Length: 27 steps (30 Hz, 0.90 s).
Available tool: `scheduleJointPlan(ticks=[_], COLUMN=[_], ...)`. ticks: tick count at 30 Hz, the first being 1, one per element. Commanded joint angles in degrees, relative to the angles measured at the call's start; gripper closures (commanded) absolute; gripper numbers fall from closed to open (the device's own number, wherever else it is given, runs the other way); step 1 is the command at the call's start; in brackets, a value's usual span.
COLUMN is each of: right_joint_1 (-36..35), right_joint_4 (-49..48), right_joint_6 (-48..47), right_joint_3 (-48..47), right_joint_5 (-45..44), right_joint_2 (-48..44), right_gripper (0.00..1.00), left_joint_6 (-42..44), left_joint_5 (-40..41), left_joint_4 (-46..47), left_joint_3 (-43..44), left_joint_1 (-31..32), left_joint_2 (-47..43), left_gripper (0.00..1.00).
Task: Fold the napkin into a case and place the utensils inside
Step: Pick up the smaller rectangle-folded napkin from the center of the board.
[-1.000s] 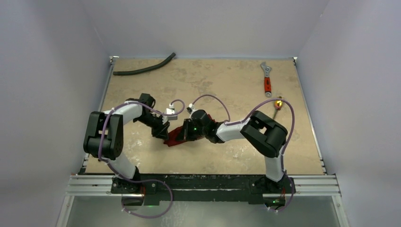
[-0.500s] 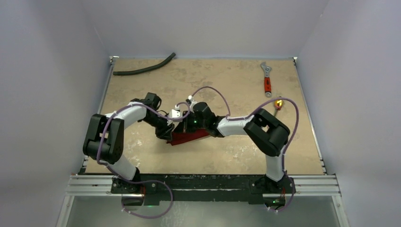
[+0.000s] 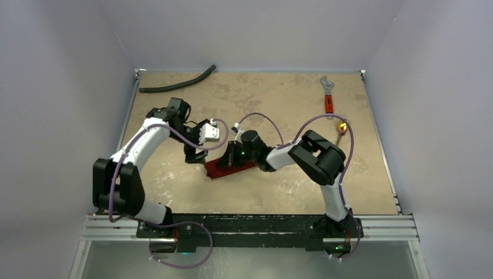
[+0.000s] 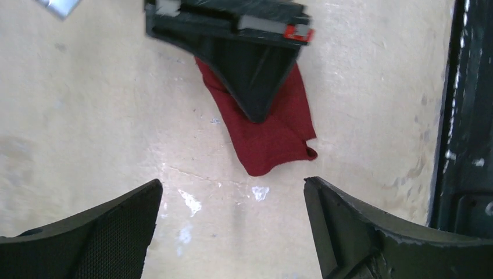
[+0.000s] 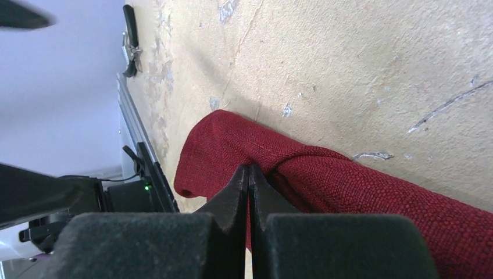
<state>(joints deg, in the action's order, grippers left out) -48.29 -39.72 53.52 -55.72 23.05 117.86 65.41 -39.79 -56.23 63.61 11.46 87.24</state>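
Observation:
The left gripper needs to grip the dark red napkin next by its loose rumpled end across the folded piece of cloth, so the rest of the napkin stays free to fold.
The dark red napkin (image 3: 231, 169) lies on the table as a narrow folded strip, slanting up to the right. In the left wrist view the napkin (image 4: 273, 139) is rumpled at its near end. My right gripper (image 3: 234, 158) is shut, with its tips (image 5: 249, 170) pinching a pucker of the napkin (image 5: 360, 186). My left gripper (image 3: 194, 154) hovers just left of the cloth, open and empty (image 4: 232, 189). A slim gold utensil (image 3: 341, 128) lies far right, apart from the napkin.
A red-handled wrench (image 3: 328, 96) lies at the back right, just beyond the utensil. A black hose (image 3: 177, 85) curves along the back left edge. The right arm's elbow (image 3: 318, 157) stands right of the napkin.
My left gripper let go of the napkin, opened wide and rose. The bunched cloth was spread into a flatter strip. The right gripper stayed shut on it.

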Motion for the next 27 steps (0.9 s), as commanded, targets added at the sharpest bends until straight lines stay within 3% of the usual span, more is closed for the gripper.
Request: scheduleJointPlan(ticks=[1, 8, 12, 18, 22, 27], right_joint_1=[0.35, 0.62, 0.74, 0.98, 1.48, 1.80], right_joint_4=[-0.17, -2.57, -4.29, -4.89, -4.52, -4.93], right_joint_6=[0.18, 0.62, 1.64, 2.49, 2.72, 3.26], right_joint_3=[2.50, 3.63, 4.27, 4.28, 4.34, 5.05], right_joint_5=[-0.31, 2.48, 3.65, 4.17, 4.24, 4.54], right_joint_2=[1.69, 2.05, 3.03, 3.84, 4.16, 4.54], right_gripper=[1.00, 1.00, 1.00, 1.00, 1.00, 1.00], left_joint_6=[17.98, 25.94, 31.58, 32.58, 32.75, 33.14], left_joint_5=[2.59, 10.99, 13.44, 13.60, 13.91, 15.35], left_joint_4=[-8.87, 9.64, 16.24, 22.69, 27.00, 30.66], left_joint_3=[-1.52, -18.46, -23.37, -26.77, -30.05, -30.89], left_joint_1=[5.12, 11.37, 11.43, 12.87, 14.44, 16.23], left_joint_2=[-8.22, -16.10, -16.04, -15.13, -13.95, -10.08], left_gripper=[0.08, 0.04, 0.03, 0.03, 0.09, 0.27])
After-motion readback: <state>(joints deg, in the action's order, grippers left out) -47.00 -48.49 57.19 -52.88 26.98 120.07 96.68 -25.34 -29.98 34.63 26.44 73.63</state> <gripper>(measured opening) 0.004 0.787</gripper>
